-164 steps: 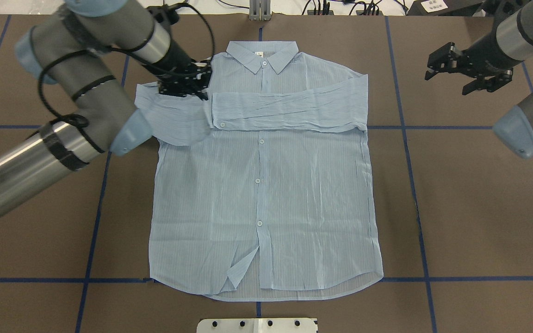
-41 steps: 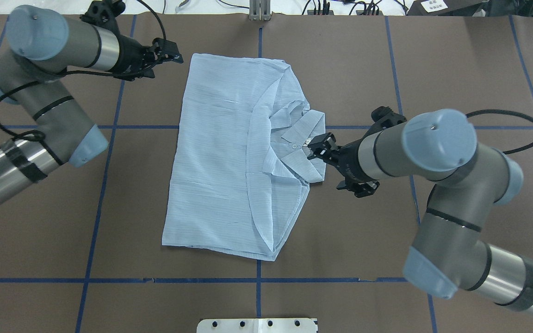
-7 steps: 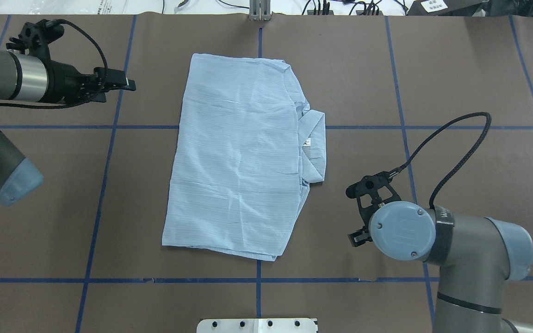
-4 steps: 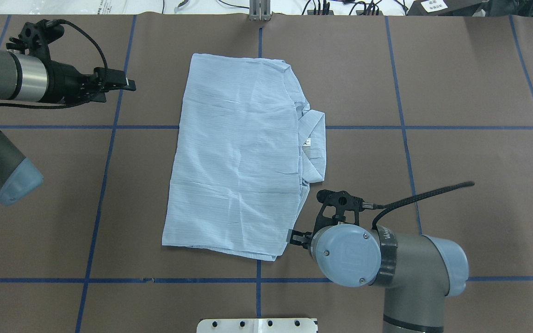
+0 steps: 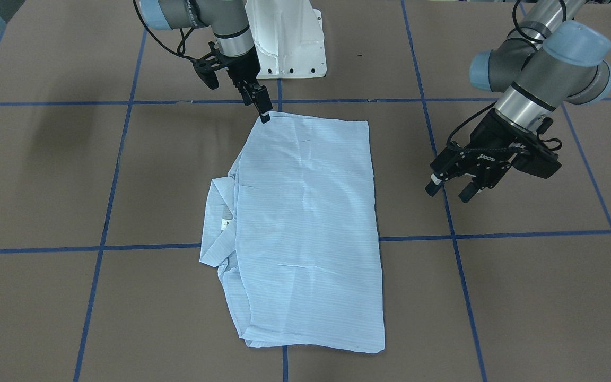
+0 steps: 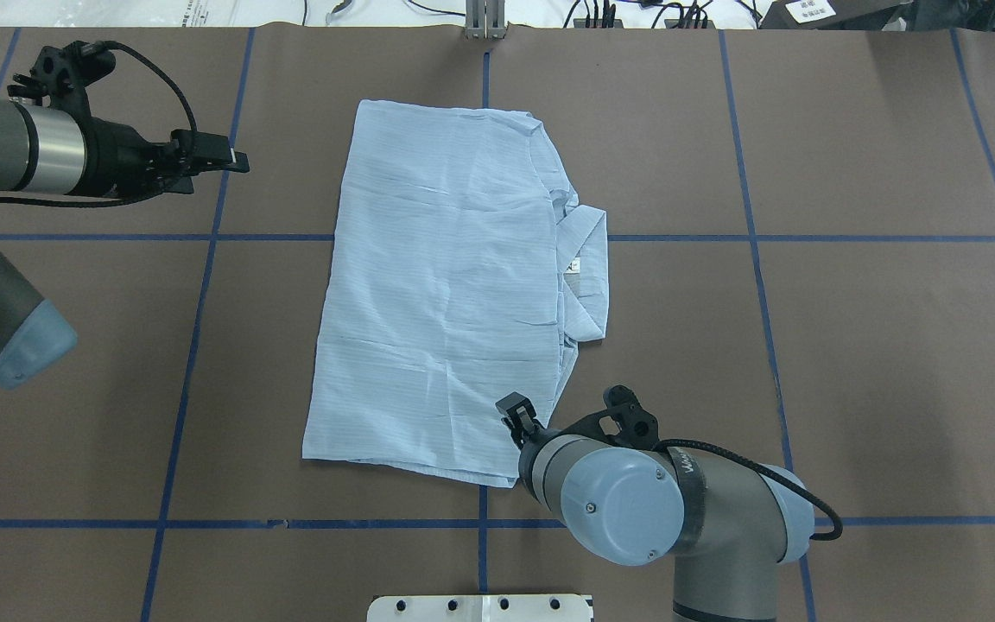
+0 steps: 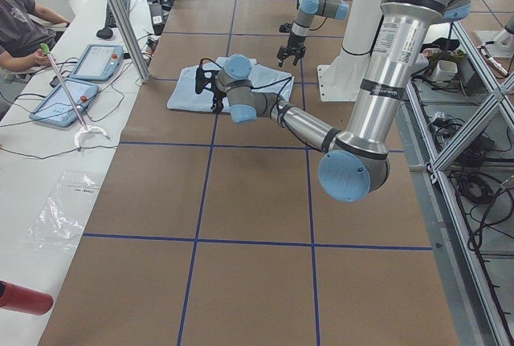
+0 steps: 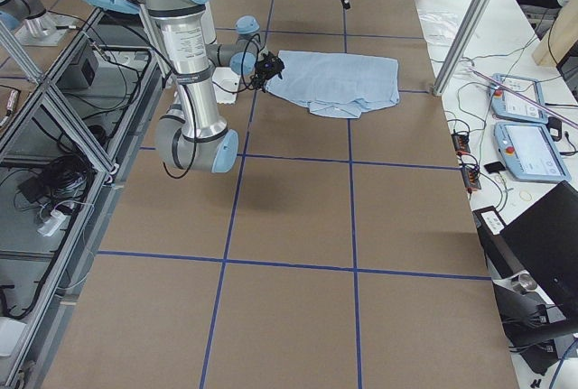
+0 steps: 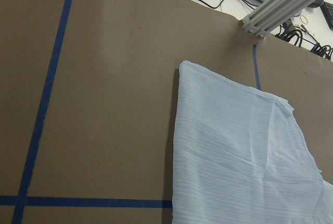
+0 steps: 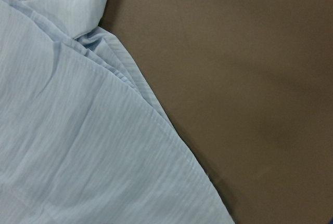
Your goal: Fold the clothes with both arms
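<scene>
The shirt's middle [image 5: 310,229] lies flat and loose, so my right gripper next needs to pinch the shirt by its hem corner [image 5: 271,115], where the shirt's edge is open.
The pale-blue shirt [image 6: 454,285] lies folded into a long rectangle mid-table, its collar [image 6: 588,276] sticking out on its right side; it also shows in the front view [image 5: 305,228]. My right gripper [image 6: 512,413] hangs just over the shirt's near right corner, tips close to the cloth in the front view [image 5: 264,112], jaws fully open and holding nothing. The right wrist view shows the shirt's layered edge [image 10: 78,146] and, to its right, bare brown table. My left gripper [image 6: 234,160] hovers open and empty well left of the shirt's far left corner, its fingers spread in the front view [image 5: 447,191].
Brown table cover with a grid of blue tape lines [image 6: 204,238]. The robot's white base [image 5: 284,37] stands at the near edge. An aluminium post [image 6: 484,17] and cables sit at the far edge. An operator [image 7: 20,29] sits at a side bench.
My right arm has swung in from the right of the shirt to its near right corner. The left arm has moved away to the left. The shirt has not moved in the last second.
</scene>
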`<act>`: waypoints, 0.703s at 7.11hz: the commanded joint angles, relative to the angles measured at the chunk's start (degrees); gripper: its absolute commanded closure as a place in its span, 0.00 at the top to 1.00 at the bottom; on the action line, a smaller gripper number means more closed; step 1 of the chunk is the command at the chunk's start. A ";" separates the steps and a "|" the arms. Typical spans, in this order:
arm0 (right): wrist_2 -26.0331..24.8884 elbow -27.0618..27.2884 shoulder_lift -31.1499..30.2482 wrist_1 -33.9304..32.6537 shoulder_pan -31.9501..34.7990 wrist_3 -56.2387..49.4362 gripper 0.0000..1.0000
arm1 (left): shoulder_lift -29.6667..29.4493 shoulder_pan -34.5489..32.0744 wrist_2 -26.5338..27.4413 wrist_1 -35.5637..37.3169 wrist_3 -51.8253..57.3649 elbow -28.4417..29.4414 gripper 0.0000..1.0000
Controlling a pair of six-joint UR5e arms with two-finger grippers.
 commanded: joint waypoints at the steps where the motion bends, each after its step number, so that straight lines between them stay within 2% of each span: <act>1: -0.22 -2.17 1.39 0.53 0.05 4.24 0.96 | 0.06 0.38 2.07 0.00 0.00 -0.02 1.00; 5: 0.04 -5.00 2.01 0.18 0.14 3.89 0.93 | 0.06 0.47 2.16 0.00 0.00 -0.02 1.00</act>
